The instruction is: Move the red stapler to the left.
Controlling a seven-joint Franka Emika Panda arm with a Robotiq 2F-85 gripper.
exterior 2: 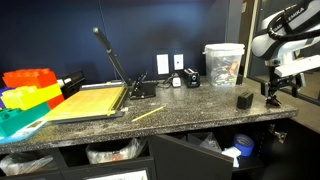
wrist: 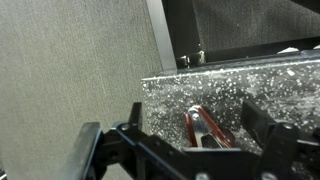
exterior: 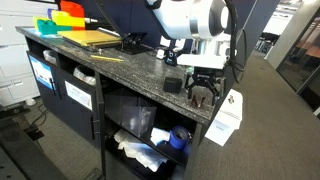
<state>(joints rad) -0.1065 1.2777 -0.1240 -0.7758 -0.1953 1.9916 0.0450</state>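
Observation:
My gripper should go lower before it closes on the staple remover, because in the wrist view the red staple remover (wrist: 205, 128) is between my fingers but deeper than they are.
The red staple remover (wrist: 205, 128), small, dark red with a metal top, lies on the speckled granite counter (wrist: 260, 85) near its end edge. My gripper (wrist: 196, 138) is open, with one finger on each side of the staple remover and no grip on it. In both exterior views the gripper (exterior: 203, 93) (exterior 2: 272, 92) hangs low over the counter's end, and the staple remover is visible under it.
A little black box (exterior: 173, 85) (exterior 2: 244, 100) stands close beside the gripper. A clear bin (exterior 2: 223, 63), a paper cutter (exterior 2: 100, 100), a yellow pencil (exterior 2: 148, 114) and an orange-red toy brick (exterior 2: 28, 78) sit further along. The counter edge (wrist: 150, 100) drops to carpet.

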